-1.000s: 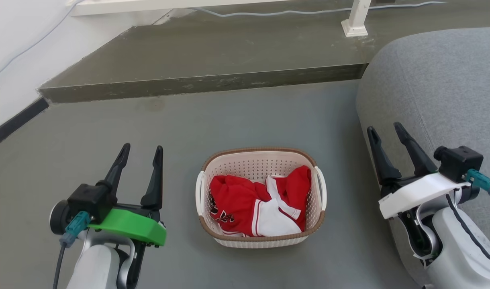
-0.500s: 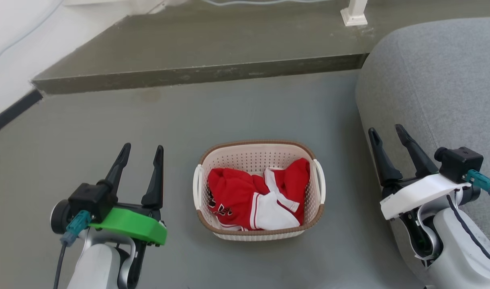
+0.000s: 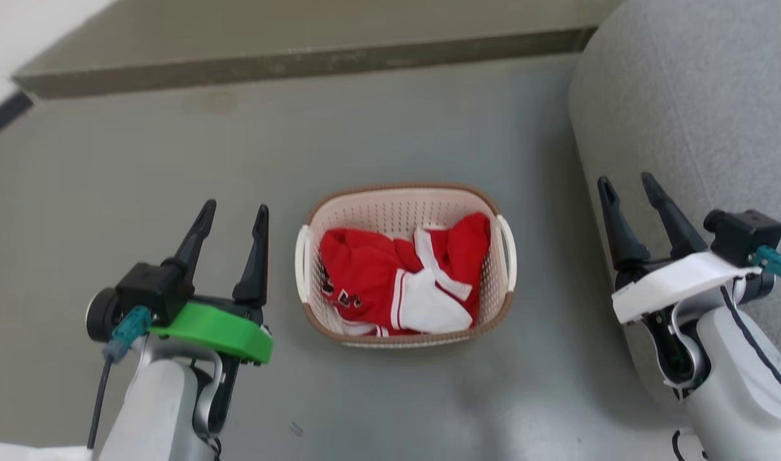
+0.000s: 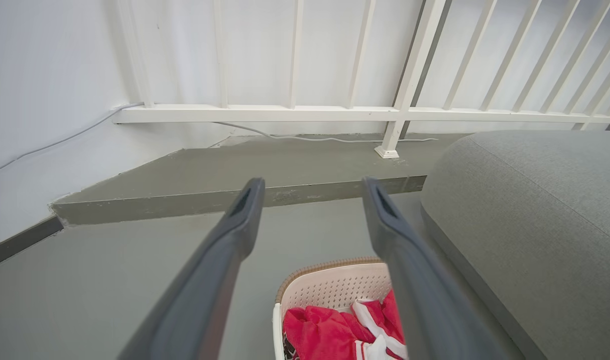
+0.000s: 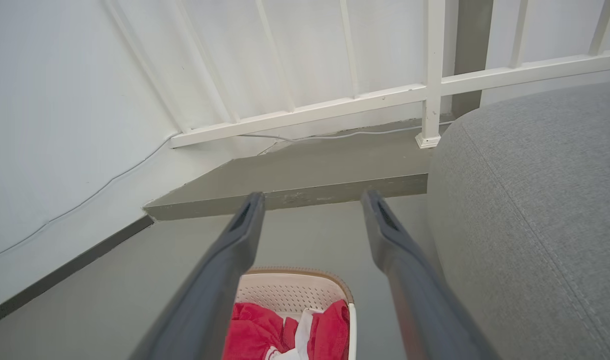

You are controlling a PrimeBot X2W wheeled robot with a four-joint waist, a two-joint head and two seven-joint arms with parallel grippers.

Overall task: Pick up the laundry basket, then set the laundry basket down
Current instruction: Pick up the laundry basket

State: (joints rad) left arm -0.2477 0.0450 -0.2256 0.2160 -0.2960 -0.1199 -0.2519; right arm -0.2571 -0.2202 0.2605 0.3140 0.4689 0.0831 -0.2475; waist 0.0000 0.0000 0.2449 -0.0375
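The loose clothes (image 3: 403, 280) inside the laundry basket could spill. My left gripper should next grab the laundry basket by its white loop handle away from the sofa (image 3: 301, 264) to pick it up.
The laundry basket (image 3: 397, 208) stands on the grey floor between my arms, cream-white and perforated, with a brown rim and a white loop handle (image 3: 300, 262) on each side. Red and white clothing (image 3: 400, 275) lies inside it. My left gripper (image 3: 234, 213) hangs open to the basket's left, apart from it, with nothing between its fingers. To the right, over the sofa's edge, my right gripper (image 3: 626, 180) is open and holds nothing. The basket's far end (image 4: 330, 285) shows low in the left wrist view and again (image 5: 290, 290) low in the right wrist view.
A grey sofa (image 3: 698, 96) fills the right side, close to my right arm. A raised concrete step (image 3: 288, 61) crosses the far floor, with a white railing (image 4: 405, 115) and a loose cable (image 4: 305, 138) on it. A white wall (image 5: 60, 125) stands at the left.
The head camera has tilted down, so the basket, step and sofa sit higher in the picture. Both grippers stay open beside the basket, which has not moved on the floor.
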